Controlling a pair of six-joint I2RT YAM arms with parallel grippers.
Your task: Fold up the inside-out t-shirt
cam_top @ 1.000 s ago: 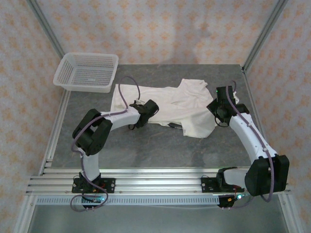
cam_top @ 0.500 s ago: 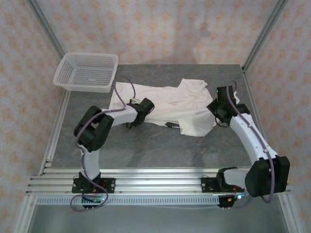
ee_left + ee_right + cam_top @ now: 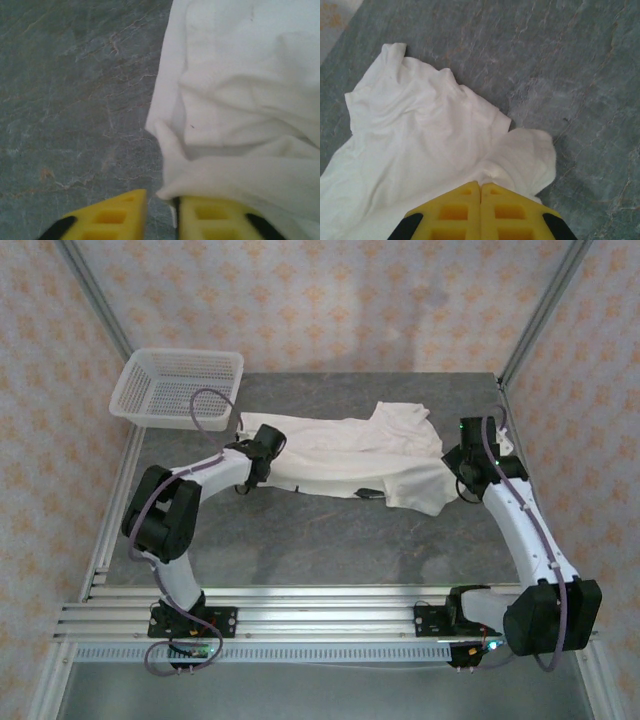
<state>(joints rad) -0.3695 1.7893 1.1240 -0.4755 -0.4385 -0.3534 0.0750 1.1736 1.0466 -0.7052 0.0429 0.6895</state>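
I need to lower the t-shirt [image 3: 340, 450] before my right gripper releases it, because the bunched fold [image 3: 440, 483] in my right gripper's fingertips hangs above the grey tabletop.
The inside-out t-shirt [image 3: 340, 450] lies stretched left to right across the far half of the table, cream-white and wrinkled, with a small dark tag [image 3: 368, 492] at its near edge. My left gripper [image 3: 262, 443] is at the shirt's left end. In the left wrist view its yellow fingers [image 3: 210, 217] stand close together with a slim gap, and the cloth edge [image 3: 240, 100] runs into my left gripper [image 3: 160, 197] and over the right finger. My right gripper [image 3: 468, 468] is at the shirt's right end. It [image 3: 480, 184] is shut on a bunched fold of the shirt [image 3: 420, 140].
A white mesh basket [image 3: 180, 388] stands at the table's far left corner, just beyond the left arm. The grey stone-patterned table [image 3: 330, 550] is bare between the shirt and the arm bases. Metal frame posts [image 3: 545, 310] rise at the back corners.
My left gripper slid left and away along the shirt to its left end and its jaws closed in. My right gripper moved right, and the shirt is drawn out longer and flatter.
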